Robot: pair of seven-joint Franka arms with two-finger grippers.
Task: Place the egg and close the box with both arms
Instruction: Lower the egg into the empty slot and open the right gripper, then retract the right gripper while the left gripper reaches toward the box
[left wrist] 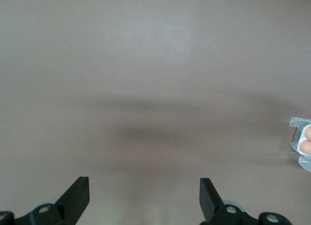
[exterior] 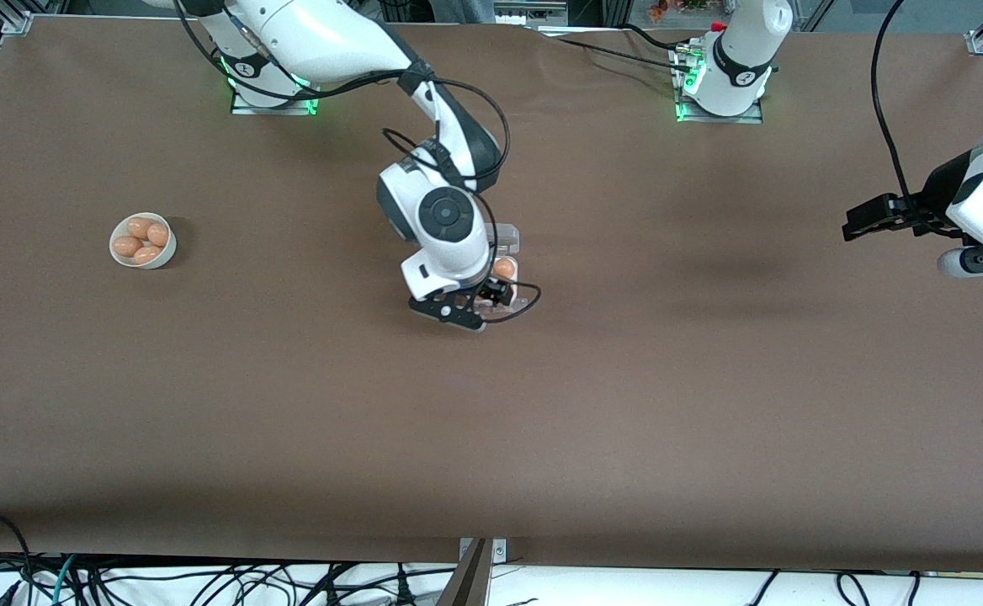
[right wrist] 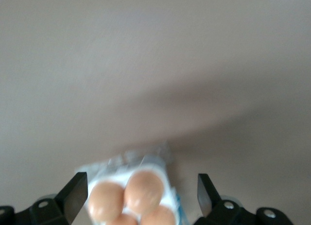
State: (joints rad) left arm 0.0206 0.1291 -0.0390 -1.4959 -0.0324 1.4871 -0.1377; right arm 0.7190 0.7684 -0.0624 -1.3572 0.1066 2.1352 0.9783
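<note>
The robot's left gripper will reach under the clear lid's free edge [exterior: 505, 226] [left wrist: 306, 169] with its fingers shut, so that the box can be closed over the eggs.
The box [exterior: 506, 252] stands mid-table, its clear lid [exterior: 507, 238] lying open, farther from the front camera than the white tray. My right gripper [exterior: 491, 296] is open and empty, low over the tray. In the right wrist view several orange-brown eggs [right wrist: 144, 191] fill the tray [right wrist: 165, 174] between the spread fingers of that gripper [right wrist: 141, 196]. Several eggs show in the front view. My left gripper [exterior: 866, 220] waits open and empty above the table at the left arm's end. It is open in its wrist view [left wrist: 145, 196], which shows the box [left wrist: 302, 137] at the edge.
A round white bowl [exterior: 163, 252] holding several more eggs [exterior: 140, 227] stands toward the right arm's end of the table. The brown table [exterior: 491, 438] stretches wide on all sides of the box. Cables hang along the table's front edge.
</note>
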